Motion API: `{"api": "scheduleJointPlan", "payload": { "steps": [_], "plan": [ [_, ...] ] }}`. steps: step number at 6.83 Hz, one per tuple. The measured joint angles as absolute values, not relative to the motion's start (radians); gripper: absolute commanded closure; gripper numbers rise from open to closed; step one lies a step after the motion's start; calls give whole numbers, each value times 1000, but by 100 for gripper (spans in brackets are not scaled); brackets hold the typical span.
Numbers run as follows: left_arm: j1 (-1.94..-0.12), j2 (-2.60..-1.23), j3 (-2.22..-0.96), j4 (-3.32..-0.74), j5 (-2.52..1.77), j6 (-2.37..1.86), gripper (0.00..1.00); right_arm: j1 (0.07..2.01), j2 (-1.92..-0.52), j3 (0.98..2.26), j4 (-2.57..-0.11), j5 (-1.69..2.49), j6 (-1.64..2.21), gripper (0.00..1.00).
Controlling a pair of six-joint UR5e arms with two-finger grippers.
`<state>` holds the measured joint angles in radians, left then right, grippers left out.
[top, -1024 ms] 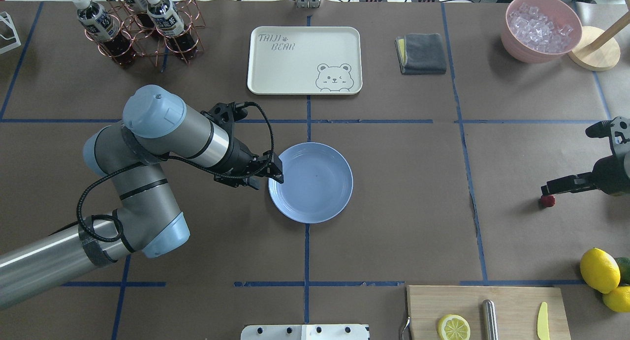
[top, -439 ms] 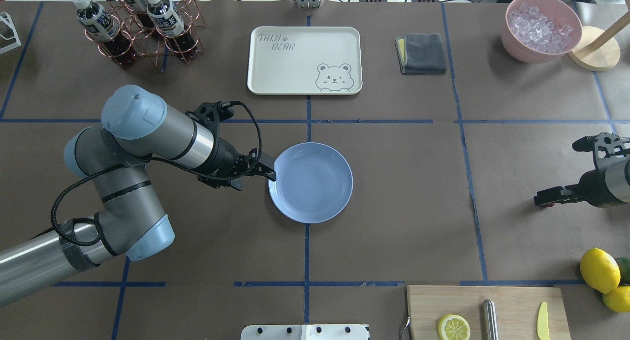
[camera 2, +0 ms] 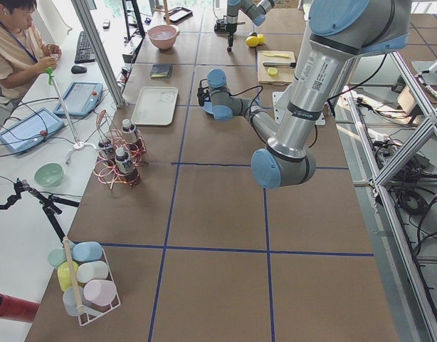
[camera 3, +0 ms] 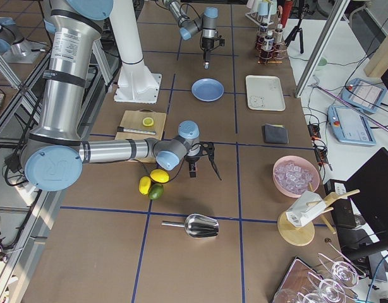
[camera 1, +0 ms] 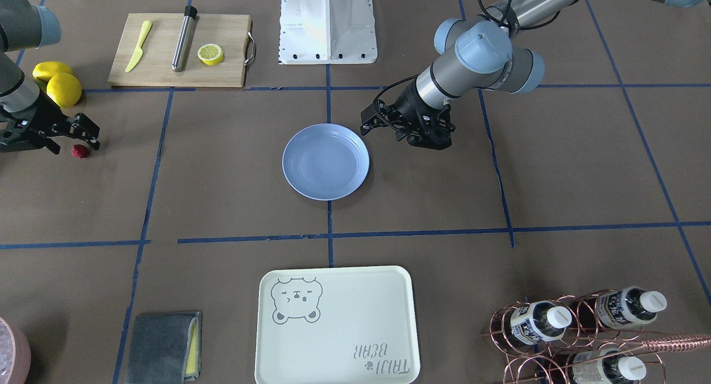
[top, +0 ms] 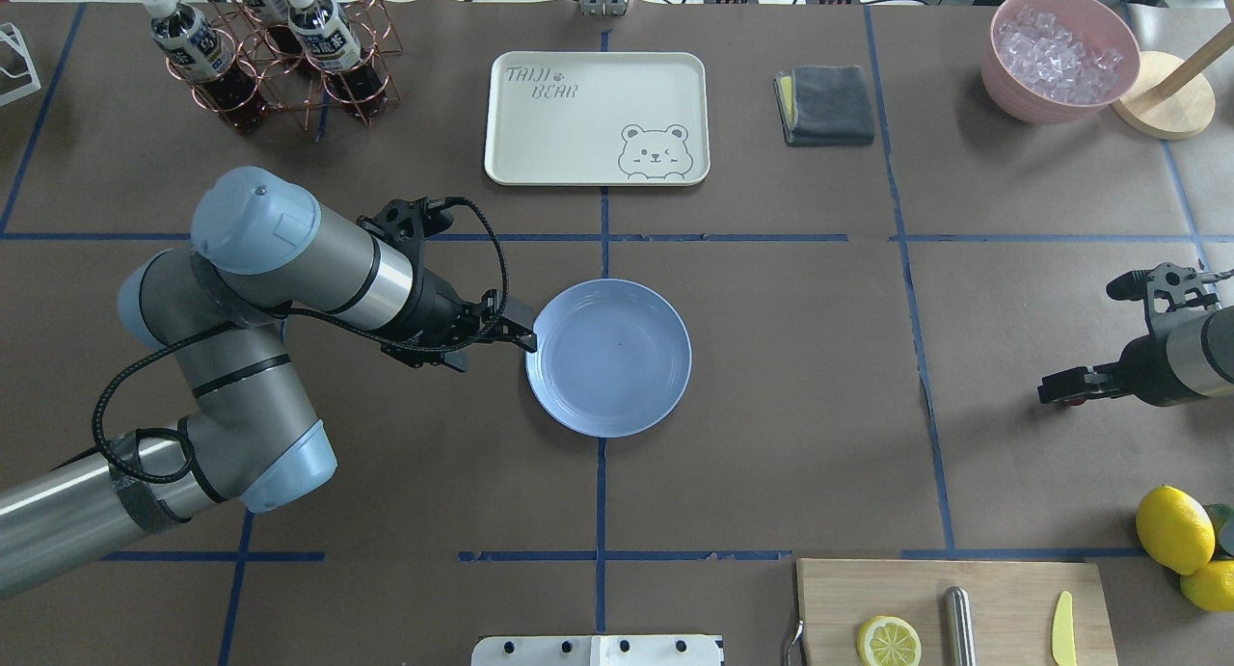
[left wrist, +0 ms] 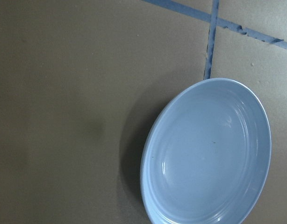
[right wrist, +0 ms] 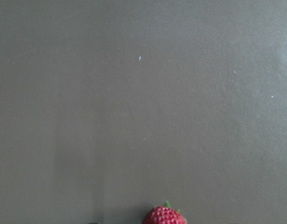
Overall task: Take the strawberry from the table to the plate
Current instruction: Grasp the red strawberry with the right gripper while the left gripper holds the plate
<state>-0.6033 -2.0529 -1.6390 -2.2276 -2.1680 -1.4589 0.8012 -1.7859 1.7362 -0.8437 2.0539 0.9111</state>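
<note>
My right gripper will put the strawberry on the plate [camera 1: 325, 161], so next it will grab the strawberry by its plump red body [camera 1: 80, 151].
The small red strawberry [camera 1: 80, 151] lies on the brown paper table [top: 791, 358] far out on my right side. It also peeks in at the bottom edge of the right wrist view as a strawberry [right wrist: 164, 216]. My right gripper [camera 1: 76, 146] is open, low over the berry, with a finger on either side of it. From overhead the right gripper [top: 1059, 393] hides most of the berry. The light-blue plate [top: 609, 358] sits empty at the table's centre. My left gripper [top: 528, 333] hovers open just off the plate's left rim, holding nothing.
A cream bear tray [top: 596, 117] and a grey cloth [top: 824, 105] lie beyond the plate. Lemons [top: 1174, 529] and a cutting board [top: 950, 599] with a lemon half sit near the right arm. A bottle rack [top: 280, 49] and a pink ice bowl [top: 1060, 54] stand in the far corners.
My left arm has drawn back to the left, off the plate's rim. My right gripper has shifted left and settled over the strawberry, covering it from overhead.
</note>
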Motion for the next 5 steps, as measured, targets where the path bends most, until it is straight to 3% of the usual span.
{"api": "scheduleJointPlan", "payload": {
  "steps": [1,2,3,4,5],
  "plan": [
    [-601,-2052,-1639,-2227,-2157,-1459,0,794,-1782,1732,-844,2046,911,13],
    [-601,-2052,-1638,-2227,-2151,-1459,0,791,-1778,1727,-844,2043,911,29],
    [-600,-2051,-1639,-2227,-2148,-1459,0,788,-1776,1724,-844,2042,911,54],
    [-600,-2051,-1639,-2227,-2147,-1459,0,788,-1772,1720,-844,2042,911,85],
    [-600,-2050,-1640,-2227,-2146,-1459,0,788,-1767,1717,-844,2041,910,100]
  ]
}}
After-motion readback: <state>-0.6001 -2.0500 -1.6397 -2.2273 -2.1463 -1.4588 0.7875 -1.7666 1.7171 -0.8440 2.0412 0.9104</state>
